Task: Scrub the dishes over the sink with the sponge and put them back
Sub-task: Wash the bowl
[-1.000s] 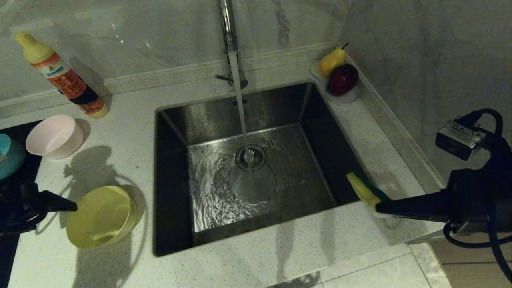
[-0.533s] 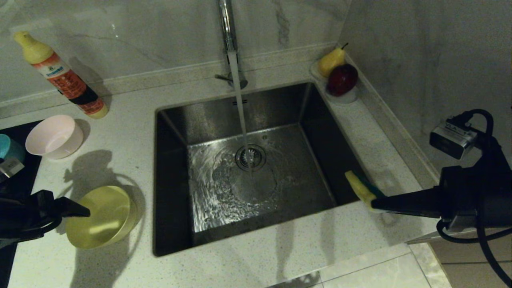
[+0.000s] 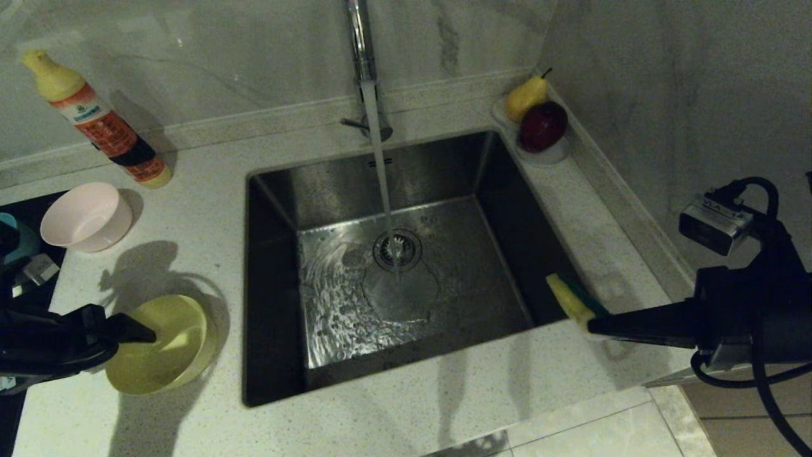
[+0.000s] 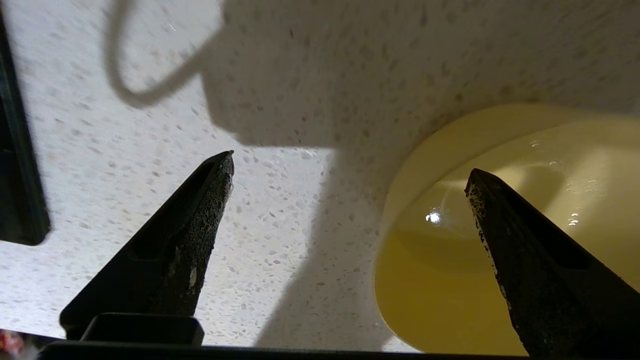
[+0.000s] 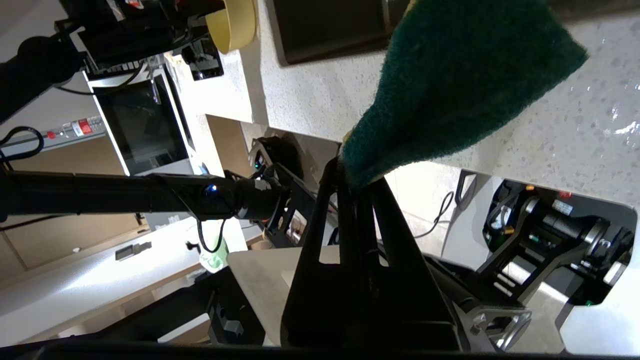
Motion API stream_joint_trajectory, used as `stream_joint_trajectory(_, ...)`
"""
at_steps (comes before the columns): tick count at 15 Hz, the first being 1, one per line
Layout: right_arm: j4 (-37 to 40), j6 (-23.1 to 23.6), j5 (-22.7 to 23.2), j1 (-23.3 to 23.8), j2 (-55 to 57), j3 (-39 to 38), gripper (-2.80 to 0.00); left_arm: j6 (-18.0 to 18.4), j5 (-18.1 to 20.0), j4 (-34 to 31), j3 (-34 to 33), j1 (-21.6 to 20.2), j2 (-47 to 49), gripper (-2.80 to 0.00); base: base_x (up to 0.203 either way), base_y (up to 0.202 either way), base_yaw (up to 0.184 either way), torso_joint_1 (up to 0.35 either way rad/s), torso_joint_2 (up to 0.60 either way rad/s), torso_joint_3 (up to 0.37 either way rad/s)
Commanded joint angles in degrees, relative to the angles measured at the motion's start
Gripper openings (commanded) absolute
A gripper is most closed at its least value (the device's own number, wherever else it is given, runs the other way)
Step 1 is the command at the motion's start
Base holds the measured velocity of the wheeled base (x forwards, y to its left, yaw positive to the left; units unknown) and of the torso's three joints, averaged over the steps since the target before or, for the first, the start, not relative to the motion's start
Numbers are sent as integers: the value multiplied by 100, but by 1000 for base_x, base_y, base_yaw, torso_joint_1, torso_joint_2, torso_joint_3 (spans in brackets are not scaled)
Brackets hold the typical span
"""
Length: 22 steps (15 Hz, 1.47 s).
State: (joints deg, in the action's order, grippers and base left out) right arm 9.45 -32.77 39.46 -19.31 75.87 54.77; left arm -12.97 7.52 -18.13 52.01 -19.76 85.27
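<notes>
My left gripper grabs the yellow bowl by its rim (image 3: 110, 369) next, which leaves the bowl's inside free for the sponge (image 3: 571, 301) over the sink.
The yellow bowl (image 3: 171, 346) (image 4: 500, 240) sits on the counter left of the sink (image 3: 279, 190). My left gripper (image 3: 143, 333) (image 4: 348, 167) is open and straddles its near rim, one finger over the counter and the other over the bowl's inside. The pink bowl (image 3: 85, 216) stands further back. A sliver of the light blue bowl (image 3: 24, 244) shows behind my left arm. My right gripper (image 3: 593, 325) (image 5: 350, 172) is shut on the sponge (image 3: 571, 301) (image 5: 460, 85) at the sink's right front corner. Water runs from the tap (image 3: 361, 44) into the drain.
A detergent bottle (image 3: 101, 124) leans at the back left. A white dish with a pear and a red fruit (image 3: 539, 120) sits at the back right corner. The black stove top (image 3: 32, 200) borders the counter on the left. A wall rises close on the right.
My left gripper has come down over the yellow bowl's rim and its fingers have spread wider. The right gripper and sponge have barely shifted.
</notes>
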Motion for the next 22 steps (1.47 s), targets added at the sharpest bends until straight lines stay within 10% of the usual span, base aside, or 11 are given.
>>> stream_joint_trajectory(1, 4, -2, 27, -3, 58, -10, -280, -30, -5, 63, -41, 34, 139, 0, 0, 0, 0, 0, 0, 0)
stream_joint_trajectory(8, 4, 8, 44, -3, 51, -19, -280, -20, -251, 187, -147, 34, 210, 0, 0, 0, 0, 0, 0, 0)
stream_joint_trajectory(9, 4, 16, 44, -3, 33, -39, -280, -21, -287, 187, -147, 34, 238, -280, 0, 0, 0, 0, 0, 0)
stream_joint_trajectory(22, 4, 7, 42, -3, -275, -318, -280, -603, -434, 183, 40, -67, 120, -280, 0, 0, 0, 0, 0, 0)
